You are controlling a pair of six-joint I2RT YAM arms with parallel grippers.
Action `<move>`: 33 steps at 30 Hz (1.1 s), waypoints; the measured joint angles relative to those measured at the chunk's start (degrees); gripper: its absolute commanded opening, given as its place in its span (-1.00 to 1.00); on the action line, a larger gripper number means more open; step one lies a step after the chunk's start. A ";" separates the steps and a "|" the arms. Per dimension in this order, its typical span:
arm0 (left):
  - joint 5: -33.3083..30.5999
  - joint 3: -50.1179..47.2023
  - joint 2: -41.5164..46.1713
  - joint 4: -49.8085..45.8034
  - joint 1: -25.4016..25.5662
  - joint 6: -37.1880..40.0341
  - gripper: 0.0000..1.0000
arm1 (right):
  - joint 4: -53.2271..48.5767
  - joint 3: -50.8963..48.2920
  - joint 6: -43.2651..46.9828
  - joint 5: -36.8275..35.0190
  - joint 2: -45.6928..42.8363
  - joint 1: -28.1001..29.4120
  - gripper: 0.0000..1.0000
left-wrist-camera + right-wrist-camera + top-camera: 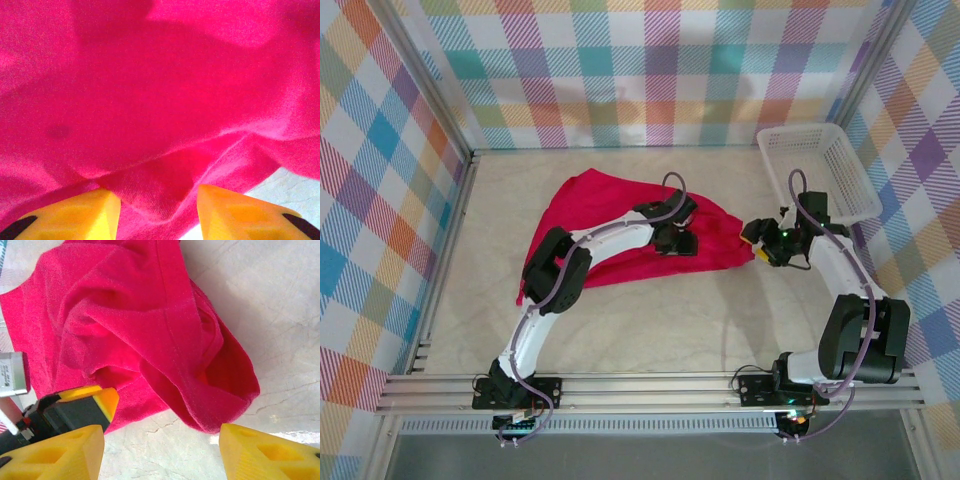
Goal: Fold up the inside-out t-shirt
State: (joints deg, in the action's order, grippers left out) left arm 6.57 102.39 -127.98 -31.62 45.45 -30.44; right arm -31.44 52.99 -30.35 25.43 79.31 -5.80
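I need to pick up the t-shirt's raised fold [113,380] with my left gripper next, as the fold already lies between its open fingers.
The inside-out t-shirt [620,235] is a crumpled red cloth in the middle of the table. My left gripper [677,238] rests on its right half. In the left wrist view its yellow fingertips [107,202] stand apart, and a raised fold of the t-shirt [160,180] lies between them. My right gripper [760,245] is at the cloth's right edge. It [162,452] is open over bare table, with the t-shirt's rolled hem [210,405] just ahead of its tips. A small white label [11,374] shows at that view's left edge.
A white plastic basket [820,165] stands at the back right, close behind the right arm. Plaid walls enclose the table on three sides. A metal rail [650,385] runs along the near edge. One finger of the left gripper [102,402] reaches into the right wrist view.
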 measured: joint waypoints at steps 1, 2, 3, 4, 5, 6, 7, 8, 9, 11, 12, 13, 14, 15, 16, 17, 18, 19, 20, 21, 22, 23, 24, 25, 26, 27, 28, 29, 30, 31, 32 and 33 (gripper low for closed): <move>-0.26 0.66 -0.55 -0.13 0.00 -0.20 -0.40 | 0.00 -0.11 0.00 0.15 0.00 -0.02 0.25; -0.50 1.33 -1.11 -0.44 0.00 -0.31 -0.57 | 0.07 -0.17 0.00 0.24 0.00 0.00 0.25; -0.76 1.97 -1.73 -1.03 0.02 -0.04 -0.68 | 0.11 -0.20 0.00 0.37 0.00 0.00 0.25; -1.18 2.73 -2.43 -1.66 0.00 -0.20 -0.82 | 0.28 -0.35 0.00 0.61 -0.02 0.00 0.25; -1.70 3.54 -3.06 -2.47 0.00 -0.22 -0.96 | 0.55 -0.66 -0.02 0.83 -0.11 0.00 0.25; -2.03 4.28 -3.61 -3.37 0.00 -0.04 -1.00 | 0.66 -0.98 -0.04 1.07 -0.20 0.02 0.26; -2.56 5.09 -3.98 -4.42 0.02 -0.24 -1.00 | 0.96 -1.53 -0.07 1.27 -0.37 0.22 0.27; -2.97 5.57 -4.07 -5.31 0.00 -0.11 -1.00 | 1.18 -2.08 -0.17 1.33 -0.50 0.57 0.29; -3.41 6.21 -4.07 -6.40 0.00 -0.02 -1.00 | 1.46 -2.60 -0.26 1.38 -0.55 0.79 0.29; -4.17 7.43 -3.96 -7.98 0.00 -0.04 -1.00 | 2.25 -3.80 -0.50 1.42 -0.57 1.55 0.31; -4.42 7.91 -3.78 -8.87 0.00 -0.04 -1.00 | 2.78 -4.46 -0.68 1.46 -0.44 1.97 0.31; -4.61 8.17 -3.41 -9.79 0.00 -0.07 -1.00 | 3.26 -4.87 -0.92 1.55 -0.11 2.32 0.31; -4.74 8.35 -2.93 -10.69 0.00 -0.09 -1.00 | 3.80 -5.05 -1.36 1.64 0.48 2.54 0.30; -4.83 8.37 -2.01 -11.78 0.00 -0.13 -1.00 | 4.59 -5.05 -1.81 1.64 1.55 2.73 0.26; -4.94 8.37 -0.98 -12.83 0.00 -0.15 -1.00 | 5.73 -4.98 -2.27 1.62 2.84 2.91 0.15; -4.94 8.35 0.39 -13.81 0.00 -0.17 -1.00 | 6.47 -4.79 -2.78 1.57 4.20 3.04 0.01; -4.96 8.20 1.77 -14.40 0.00 -0.17 -1.00 | 7.06 -4.42 -3.26 1.40 5.55 3.08 -0.14; -4.96 7.69 3.72 -14.82 0.00 -0.20 -1.00 | 7.48 -3.82 -3.61 1.11 6.91 3.17 -0.33; -4.92 6.93 5.99 -15.17 0.00 -0.20 -1.00 | 7.85 -2.99 -3.63 0.79 8.31 3.17 -0.52; -4.83 6.27 8.02 -15.39 0.02 -0.22 -1.00 | 8.13 -2.29 -3.48 0.46 9.25 3.17 -0.69; -4.72 5.33 10.36 -15.45 0.00 -0.24 -1.00 | 8.07 -1.16 -3.54 -0.02 10.19 3.17 -0.86; -4.66 4.26 12.92 -15.65 0.00 -0.33 -1.00 | 8.00 -0.17 -3.41 -0.42 10.75 3.17 -1.00; -4.63 3.43 14.97 -16.00 0.00 -0.37 -1.00 | 7.93 0.70 -3.34 -0.79 10.93 3.17 -1.00; -4.61 2.43 17.42 -16.46 0.00 -0.42 -1.00 | 7.85 1.36 -2.82 -0.98 10.82 3.17 -1.00; -4.61 1.66 19.41 -16.72 0.00 -0.42 -1.00 | 7.72 1.62 -2.47 -1.22 10.38 3.17 -1.00; -4.57 0.90 21.38 -16.92 0.00 -0.42 -1.00 | 7.28 1.70 -2.03 -1.60 9.57 3.17 -1.00; -4.55 0.17 23.19 -17.20 0.02 -0.39 -1.00 | 6.23 1.68 -1.68 -2.10 8.41 3.26 -1.00; -4.50 -0.42 24.55 -17.51 0.00 -0.37 -1.00 | 5.16 1.53 -1.27 -2.64 6.97 3.32 -1.00; -4.28 -1.25 25.99 -17.75 0.00 -0.37 -1.00 | 3.98 0.98 -0.68 -3.23 4.68 3.54 -1.00; -4.02 -2.08 27.12 -17.86 0.00 -0.39 -1.00 | 2.69 0.26 -0.22 -3.67 1.92 3.63 -1.00; -3.56 -2.89 28.06 -17.86 0.00 -0.39 -1.00 | 1.46 -0.39 0.04 -4.00 -0.74 3.80 -1.00; -2.95 -3.85 28.92 -17.79 0.00 -0.39 -1.00 | 0.17 -1.31 0.33 -4.28 -4.11 3.98 -1.00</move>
State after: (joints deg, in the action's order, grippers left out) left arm 3.62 98.54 -99.07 -49.41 45.45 -30.83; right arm -31.27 51.68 -30.02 21.15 75.20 -1.83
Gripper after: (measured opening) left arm 0.042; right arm 0.066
